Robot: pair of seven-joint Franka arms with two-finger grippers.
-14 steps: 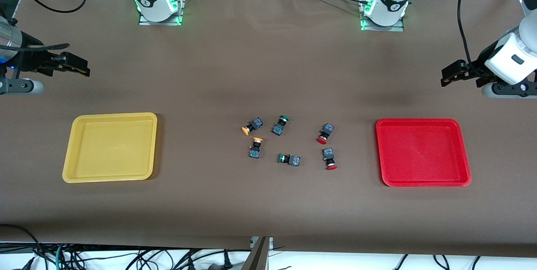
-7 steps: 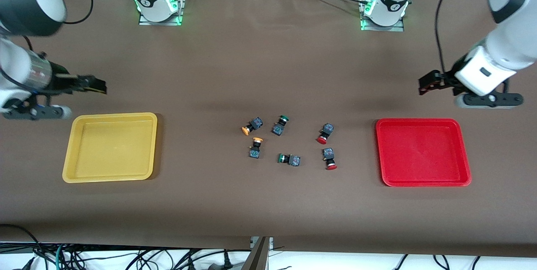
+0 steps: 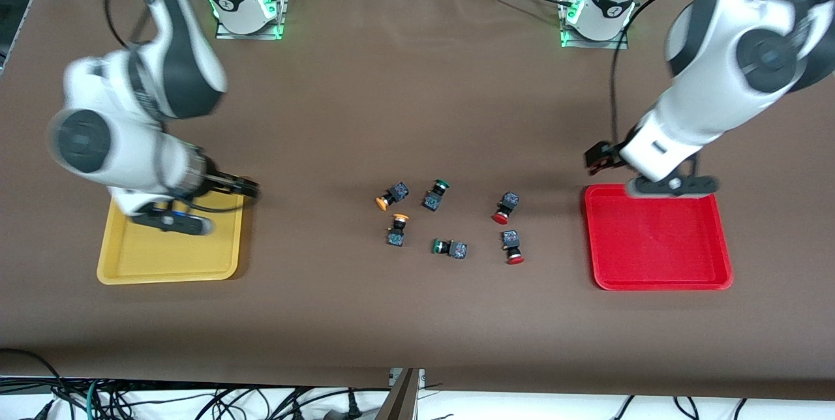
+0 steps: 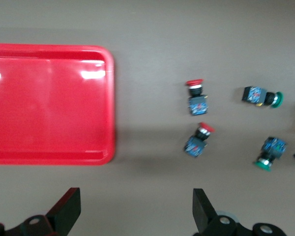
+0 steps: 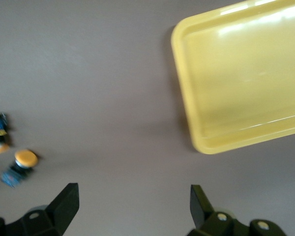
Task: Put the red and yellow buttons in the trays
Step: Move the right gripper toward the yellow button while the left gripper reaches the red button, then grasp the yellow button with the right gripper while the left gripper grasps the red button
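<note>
My right gripper grabs a yellow button point(image 3: 391, 197) by the blue block at its end next, to put it in the yellow tray point(image 3: 176, 257).
Two red buttons point(image 3: 503, 207) point(image 3: 513, 246) and two yellow buttons point(image 3: 391, 195) point(image 3: 397, 229) lie on their sides mid-table. The yellow tray point(image 3: 176, 257) is at the right arm's end and the red tray point(image 3: 659, 244) at the left arm's end; both are empty. My right gripper point(image 3: 244, 188) is open and empty over the yellow tray's corner nearest the buttons. My left gripper point(image 3: 597, 159) is open and empty over the table beside the red tray's corner. The left wrist view shows the red tray point(image 4: 49, 103) and both red buttons point(image 4: 196, 96) point(image 4: 197, 140). The right wrist view shows the yellow tray point(image 5: 246, 78) and a yellow button point(image 5: 19, 167).
Two green-capped buttons point(image 3: 436, 195) point(image 3: 450, 248) lie among the others, between the yellow pair and the red pair. The right arm's body covers part of the yellow tray. Brown table surface surrounds the cluster and trays.
Both arms have swung in from the table's ends toward the middle. The right gripper has come over the yellow tray's corner, the left to the red tray's corner. The buttons have not moved.
</note>
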